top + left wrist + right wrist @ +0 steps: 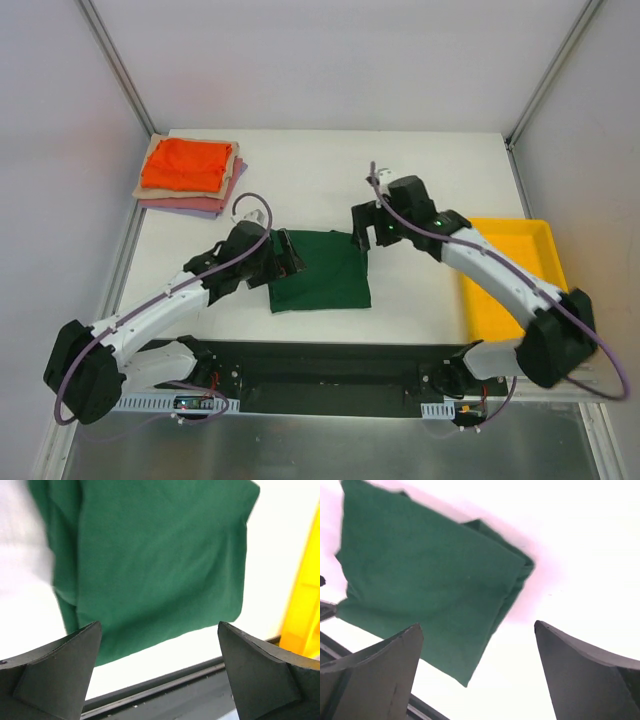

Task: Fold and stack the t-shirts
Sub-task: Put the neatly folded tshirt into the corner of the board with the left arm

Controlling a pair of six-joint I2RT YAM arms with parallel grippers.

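Note:
My left gripper will next grab the folded dark green t-shirt by its edge facing the stack, with the layers together, so that it can lay the t-shirt on top.
The dark green t-shirt (322, 270) lies folded into a rough square on the white table, near the front middle. It fills the upper part of the left wrist view (160, 560) and the left of the right wrist view (425, 580). My left gripper (288, 255) is open and empty at the shirt's left edge. My right gripper (363, 238) is open and empty at the shirt's far right corner. A stack of folded shirts stands at the far left: bright orange (185, 163) on top, then tan (235, 166), then pink (180, 203).
A yellow plastic tray (510, 275) sits at the right edge of the table, partly under my right arm; it also shows in the left wrist view (302, 610). The black rail (330, 362) runs along the table's near edge.

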